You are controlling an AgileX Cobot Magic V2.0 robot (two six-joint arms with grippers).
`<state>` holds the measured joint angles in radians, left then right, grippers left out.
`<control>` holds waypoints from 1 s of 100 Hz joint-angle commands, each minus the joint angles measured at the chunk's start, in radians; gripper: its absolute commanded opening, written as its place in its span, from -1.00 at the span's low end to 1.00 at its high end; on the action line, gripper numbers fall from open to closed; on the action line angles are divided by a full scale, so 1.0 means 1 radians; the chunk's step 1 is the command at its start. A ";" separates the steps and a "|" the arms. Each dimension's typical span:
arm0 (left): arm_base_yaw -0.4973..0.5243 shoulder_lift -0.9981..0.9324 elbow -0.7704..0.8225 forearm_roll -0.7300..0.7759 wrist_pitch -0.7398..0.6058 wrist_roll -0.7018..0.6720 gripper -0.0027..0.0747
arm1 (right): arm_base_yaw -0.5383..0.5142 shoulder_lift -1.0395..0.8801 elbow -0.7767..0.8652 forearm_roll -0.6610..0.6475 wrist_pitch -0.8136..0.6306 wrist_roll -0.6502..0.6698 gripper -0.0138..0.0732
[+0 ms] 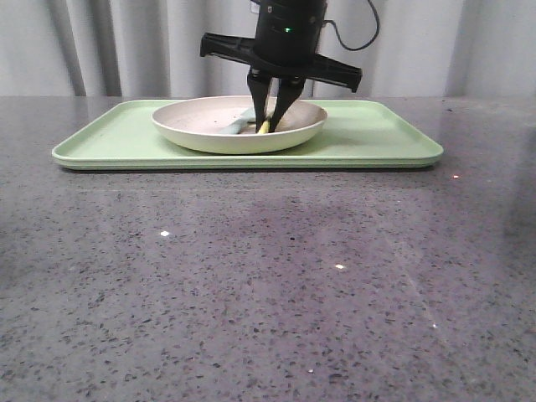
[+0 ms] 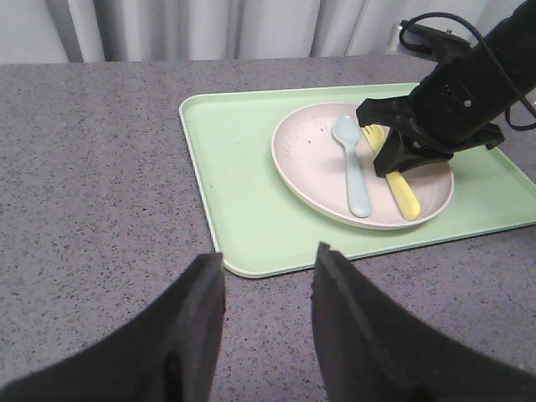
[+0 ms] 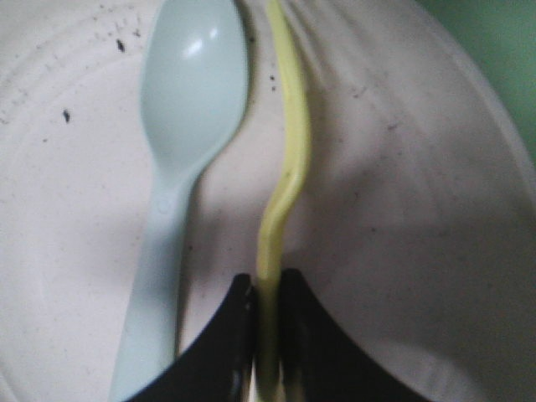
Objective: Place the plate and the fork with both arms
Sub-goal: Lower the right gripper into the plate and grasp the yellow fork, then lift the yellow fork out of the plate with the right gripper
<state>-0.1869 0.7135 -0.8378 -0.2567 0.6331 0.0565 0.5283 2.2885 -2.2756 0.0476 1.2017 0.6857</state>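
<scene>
The yellow fork (image 1: 264, 127) is over the plate and short of the tray's bare green bottom, so the right gripper needs to move the fork about 11 cm to the right, over the bare green bottom beside the plate, before releasing it.
The off-white plate (image 1: 239, 138) sits on the light green tray (image 1: 377, 138) at the back of the table. The yellow fork (image 2: 404, 194) is in the plate beside a pale blue spoon (image 2: 356, 180). My right gripper (image 1: 270, 126) reaches down into the plate and is shut on the fork (image 3: 289, 151); the pads (image 3: 239, 335) press on its handle, and the plate (image 3: 402, 209) fills the right wrist view. I cannot tell whether the fork is lifted off the plate. My left gripper (image 2: 268, 255) is open and empty above the table near the tray's corner (image 2: 243, 184). It is out of the front view.
The blue spoon (image 3: 188, 92) lies close alongside the fork, just beside my right fingers; it also shows in the front view (image 1: 237, 126). Speckled grey table (image 1: 268, 276) stretches in front of the tray. Grey curtains hang behind.
</scene>
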 commanded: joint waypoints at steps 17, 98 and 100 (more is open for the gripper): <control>0.004 -0.003 -0.027 -0.019 -0.074 -0.009 -0.26 | -0.005 -0.076 -0.029 -0.003 -0.019 0.000 -0.64; 0.004 -0.003 -0.027 -0.019 -0.074 -0.009 -0.26 | -0.134 -0.352 -0.027 -0.212 0.145 -0.235 -0.64; 0.004 -0.003 -0.027 -0.019 -0.074 -0.009 -0.26 | -0.139 -0.354 -0.027 -0.208 0.145 -0.246 -0.64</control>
<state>-0.1869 0.7135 -0.8378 -0.2567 0.6331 0.0565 0.4134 2.0107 -2.2756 -0.1565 1.2553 0.4937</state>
